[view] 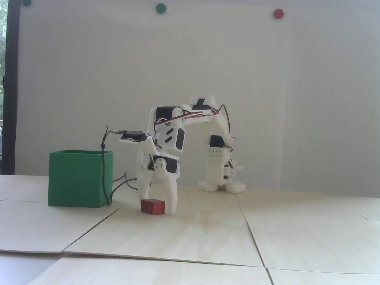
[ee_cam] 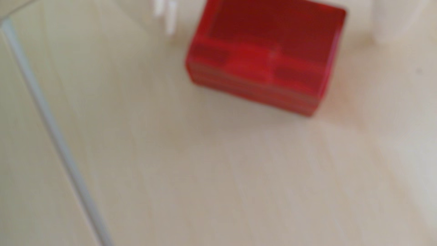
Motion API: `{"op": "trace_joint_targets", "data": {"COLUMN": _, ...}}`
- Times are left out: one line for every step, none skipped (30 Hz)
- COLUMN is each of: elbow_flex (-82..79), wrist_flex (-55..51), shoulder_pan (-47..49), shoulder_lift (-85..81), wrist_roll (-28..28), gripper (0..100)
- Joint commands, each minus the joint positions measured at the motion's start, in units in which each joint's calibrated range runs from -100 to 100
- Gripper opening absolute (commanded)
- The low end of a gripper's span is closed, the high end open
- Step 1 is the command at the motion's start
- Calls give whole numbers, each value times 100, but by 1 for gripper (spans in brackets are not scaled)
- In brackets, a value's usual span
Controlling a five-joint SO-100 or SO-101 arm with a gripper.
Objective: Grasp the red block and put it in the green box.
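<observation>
My gripper grabs the red block (view: 152, 206) by its two opposite sides next, to put it in the green box (view: 80, 178).
The red block (view: 152, 206) lies flat on the wooden table, a little right of the green box (view: 80, 178). My white gripper (view: 158, 204) points straight down over the block, open, one fingertip at each side of it: the left one just above its left top edge, the right one reaching the table beside its right face. In the blurred wrist view the red block (ee_cam: 262, 56) fills the upper middle, with a thin white finger (ee_cam: 169, 16) to its left and a broad white finger (ee_cam: 397, 19) to its right. Small gaps show on both sides. The green box stands upright with its top open.
A dark cable (view: 104, 169) hangs from the wrist camera down in front of the box's right side. The arm's base (view: 221, 178) stands behind and to the right. Seams (ee_cam: 47, 123) run between the table's wooden panels. Round magnets (view: 278, 13) dot the back wall.
</observation>
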State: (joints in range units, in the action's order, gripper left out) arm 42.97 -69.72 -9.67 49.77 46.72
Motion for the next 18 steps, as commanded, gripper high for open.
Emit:
{"op": "trace_joint_targets", "data": {"elbow_flex": 370, "wrist_flex": -313, "shoulder_pan": 14, "shoulder_lift": -38, "wrist_roll": -24, "gripper": 30}}
{"op": "trace_joint_targets", "data": {"elbow_flex": 370, "wrist_flex": -313, "shoulder_pan": 14, "shoulder_lift": -30, "wrist_roll": -24, "gripper": 30}}
{"op": "trace_joint_targets", "data": {"elbow_flex": 370, "wrist_flex": -313, "shoulder_pan": 14, "shoulder_lift": -30, "wrist_roll": -24, "gripper": 30}}
{"op": "trace_joint_targets", "data": {"elbow_flex": 370, "wrist_flex": -313, "shoulder_pan": 14, "shoulder_lift": -30, "wrist_roll": -24, "gripper": 30}}
{"op": "trace_joint_targets", "data": {"elbow_flex": 370, "wrist_flex": -313, "shoulder_pan": 14, "shoulder_lift": -30, "wrist_roll": -24, "gripper": 30}}
{"op": "trace_joint_targets", "data": {"elbow_flex": 370, "wrist_flex": -313, "shoulder_pan": 14, "shoulder_lift": -30, "wrist_roll": -24, "gripper": 30}}
{"op": "trace_joint_targets", "data": {"elbow_flex": 370, "wrist_flex": -313, "shoulder_pan": 14, "shoulder_lift": -30, "wrist_roll": -24, "gripper": 29}}
{"op": "trace_joint_targets", "data": {"elbow_flex": 370, "wrist_flex": -313, "shoulder_pan": 14, "shoulder_lift": -30, "wrist_roll": -24, "gripper": 29}}
{"op": "trace_joint_targets", "data": {"elbow_flex": 370, "wrist_flex": -322, "shoulder_pan": 14, "shoulder_lift": -30, "wrist_roll": -24, "gripper": 29}}
{"op": "trace_joint_targets", "data": {"elbow_flex": 370, "wrist_flex": -330, "shoulder_pan": 14, "shoulder_lift": -30, "wrist_roll": -24, "gripper": 29}}
{"op": "trace_joint_targets", "data": {"elbow_flex": 370, "wrist_flex": -347, "shoulder_pan": 6, "shoulder_lift": -30, "wrist_roll": -24, "gripper": 29}}
{"op": "trace_joint_targets", "data": {"elbow_flex": 370, "wrist_flex": -355, "shoulder_pan": -2, "shoulder_lift": -30, "wrist_roll": -24, "gripper": 28}}
{"op": "trace_joint_targets", "data": {"elbow_flex": 370, "wrist_flex": -355, "shoulder_pan": -2, "shoulder_lift": -30, "wrist_roll": -24, "gripper": 26}}
{"op": "trace_joint_targets", "data": {"elbow_flex": 370, "wrist_flex": -355, "shoulder_pan": -10, "shoulder_lift": -30, "wrist_roll": -24, "gripper": 23}}
{"op": "trace_joint_targets", "data": {"elbow_flex": 370, "wrist_flex": -355, "shoulder_pan": -10, "shoulder_lift": -30, "wrist_roll": -24, "gripper": 20}}
{"op": "trace_joint_targets", "data": {"elbow_flex": 370, "wrist_flex": -355, "shoulder_pan": -18, "shoulder_lift": -30, "wrist_roll": -24, "gripper": 16}}
{"op": "trace_joint_targets", "data": {"elbow_flex": 370, "wrist_flex": -355, "shoulder_pan": -18, "shoulder_lift": -30, "wrist_roll": -24, "gripper": 14}}
{"op": "trace_joint_targets", "data": {"elbow_flex": 370, "wrist_flex": -355, "shoulder_pan": -26, "shoulder_lift": -30, "wrist_roll": -24, "gripper": 11}}
